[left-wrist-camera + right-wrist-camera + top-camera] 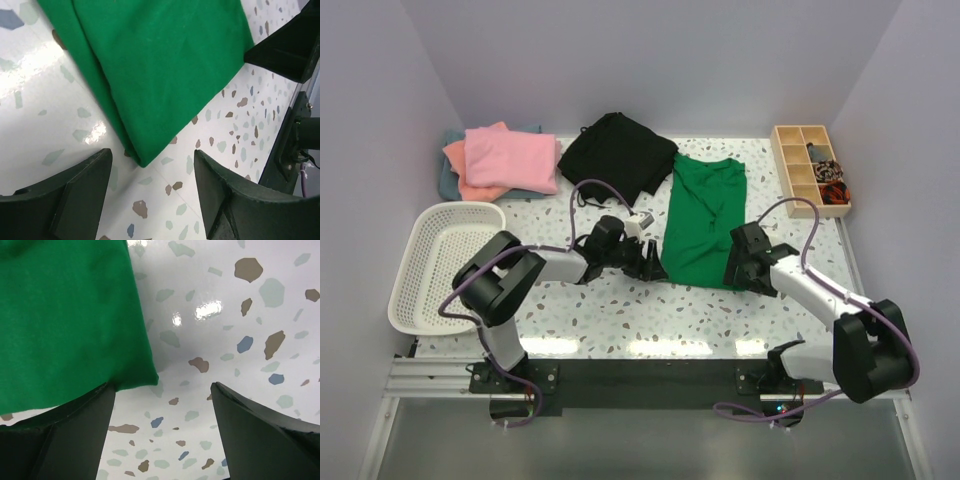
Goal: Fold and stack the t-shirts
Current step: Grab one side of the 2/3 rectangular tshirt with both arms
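My right gripper is to pick up the green t-shirt's near corner (pixel 738 289) (pixel 148 377) next, across from the corner at the left gripper. Then that end of the green t-shirt can be folded evenly over.
The bright green t-shirt (pixel 703 218) lies folded into a long strip at the table's middle. My left gripper (pixel 652 262) is open at its near left corner. In the left wrist view that corner (pixel 142 157) lies on the table between the spread fingers (pixel 70 200), untouched. My right gripper (pixel 740 268) is open at the near right corner. In the right wrist view the green cloth (pixel 65 315) ends past the left finger's (pixel 75 430) tip, about midway between the jaws. Pink (pixel 512 158), salmon-orange (pixel 455 155) and grey-teal (pixel 446 180) shirts lie stacked at the back left.
A black garment (pixel 618 152) lies at the back centre, next to the green shirt. A white mesh basket (pixel 412 262) stands at the left edge. A wooden compartment box (pixel 798 135) with small items stands at the back right. The right gripper's dark body (pixel 290 45) shows in the left wrist view.
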`<state>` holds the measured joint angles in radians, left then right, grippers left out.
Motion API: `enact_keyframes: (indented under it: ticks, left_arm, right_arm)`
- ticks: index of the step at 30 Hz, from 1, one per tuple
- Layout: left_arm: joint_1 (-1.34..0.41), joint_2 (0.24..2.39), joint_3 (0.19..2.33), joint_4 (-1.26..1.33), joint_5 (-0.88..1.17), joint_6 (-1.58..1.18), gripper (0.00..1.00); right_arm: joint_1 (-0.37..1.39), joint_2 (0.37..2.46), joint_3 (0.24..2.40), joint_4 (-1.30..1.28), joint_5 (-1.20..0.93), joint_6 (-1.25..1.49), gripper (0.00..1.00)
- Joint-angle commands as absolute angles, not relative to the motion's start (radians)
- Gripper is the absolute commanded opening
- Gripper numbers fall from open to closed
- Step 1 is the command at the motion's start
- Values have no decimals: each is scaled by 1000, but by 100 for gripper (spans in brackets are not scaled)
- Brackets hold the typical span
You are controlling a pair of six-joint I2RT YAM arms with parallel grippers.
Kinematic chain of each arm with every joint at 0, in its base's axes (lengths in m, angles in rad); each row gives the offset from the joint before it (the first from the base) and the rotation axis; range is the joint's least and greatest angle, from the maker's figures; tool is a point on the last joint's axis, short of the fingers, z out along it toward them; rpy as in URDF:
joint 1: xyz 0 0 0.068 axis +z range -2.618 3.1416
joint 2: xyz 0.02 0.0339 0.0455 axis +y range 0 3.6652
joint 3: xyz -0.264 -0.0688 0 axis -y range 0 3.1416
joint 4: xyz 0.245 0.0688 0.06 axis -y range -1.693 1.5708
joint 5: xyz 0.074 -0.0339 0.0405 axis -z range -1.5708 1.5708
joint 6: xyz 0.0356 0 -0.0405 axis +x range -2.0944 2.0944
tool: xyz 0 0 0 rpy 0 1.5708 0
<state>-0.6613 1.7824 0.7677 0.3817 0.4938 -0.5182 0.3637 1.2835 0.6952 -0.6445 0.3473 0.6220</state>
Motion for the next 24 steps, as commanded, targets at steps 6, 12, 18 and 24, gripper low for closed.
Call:
enact_keyframes:
  ticks: [6,12,18,24]
  left_arm:
    - [-647,1887,741,673,603,-606,70]
    - [-647,1914,658,730,598,-618,67]
    - [-647,1983,604,882,615,-678,54]
    - [-647,2028,623,956,626,-710,33]
  right_arm:
    - [281,1223,578,-474,210,678,82]
    - [249,1223,523,-374,130,684,81]
    - [232,1252,531,-328,59,695,78]
    - [232,1304,496,-249,-26,729,60]
